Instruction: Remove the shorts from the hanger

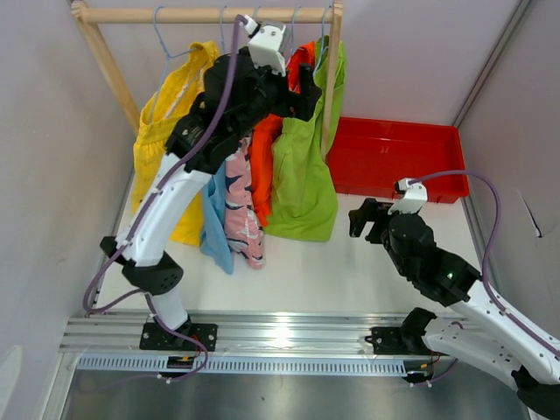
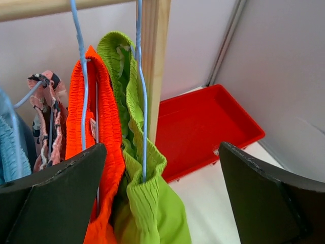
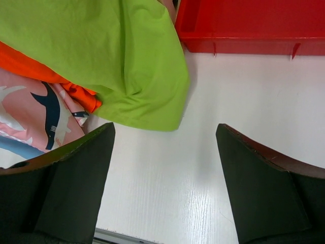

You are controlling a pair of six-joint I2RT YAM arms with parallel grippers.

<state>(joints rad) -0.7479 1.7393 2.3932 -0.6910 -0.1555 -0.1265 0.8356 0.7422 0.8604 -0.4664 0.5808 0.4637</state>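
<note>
The lime green shorts' hanger should be grabbed next by its near-side wire, below the hook (image 1: 320, 59) (image 2: 143, 97), with my left gripper. The waistband then stays free, so the shorts can come off.
Five pairs of shorts hang on blue wire hangers (image 2: 142, 96) from a wooden rail (image 1: 201, 14): yellow (image 1: 166, 122), light blue (image 1: 216, 219), pink patterned (image 1: 242, 206), orange (image 1: 262, 162) and lime green (image 1: 302, 175). My left gripper (image 1: 302, 92) is raised at the rail, open, with the lime green waistband (image 2: 139, 168) and the orange waistband (image 2: 104, 122) between its fingers, touching neither that I can see. My right gripper (image 1: 366, 219) is open and empty, low over the white table, just right of the lime green hem (image 3: 132, 76).
A red tray (image 1: 398, 157) lies at the back right, also in the left wrist view (image 2: 203, 127) and the right wrist view (image 3: 254, 23). The rack's wooden right post (image 2: 155, 61) stands just behind the lime green shorts. Grey walls close in both sides.
</note>
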